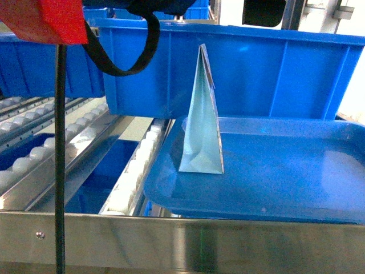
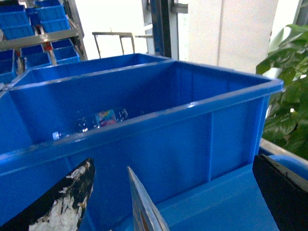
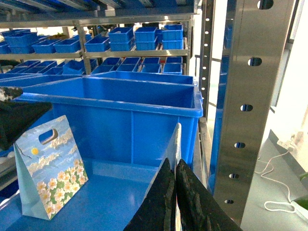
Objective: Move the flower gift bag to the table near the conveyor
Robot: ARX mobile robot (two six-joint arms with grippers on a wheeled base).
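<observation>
The left gripper grabs the flower gift bag by its thin top edge (image 1: 203, 55) next, since the bag spreads wide at its base (image 1: 201, 162) and narrows upward.
The flower gift bag (image 1: 201, 123) stands upright on a blue tray (image 1: 285, 188) that rests on the conveyor (image 1: 40, 151). In the head view I see it edge-on. The right wrist view shows its daisy print and cut-out handle (image 3: 48, 168). My left gripper (image 2: 172, 180) is open. Its fingers (image 2: 67, 202) stand wide on either side of the bag's top edge (image 2: 144, 204) without touching it. My right gripper (image 3: 176, 168) is shut on a thin pale panel (image 3: 177, 139) seen edge-on, well to the right of the bag. The table is out of view.
A large blue bin (image 1: 239, 68) stands right behind the tray, with a bottle inside (image 2: 96, 120). Shelves hold several small blue bins (image 3: 139, 43). A perforated steel post (image 3: 245, 110) rises at the right. A black strap (image 1: 122, 54) and a red block (image 1: 57, 20) hang at the upper left.
</observation>
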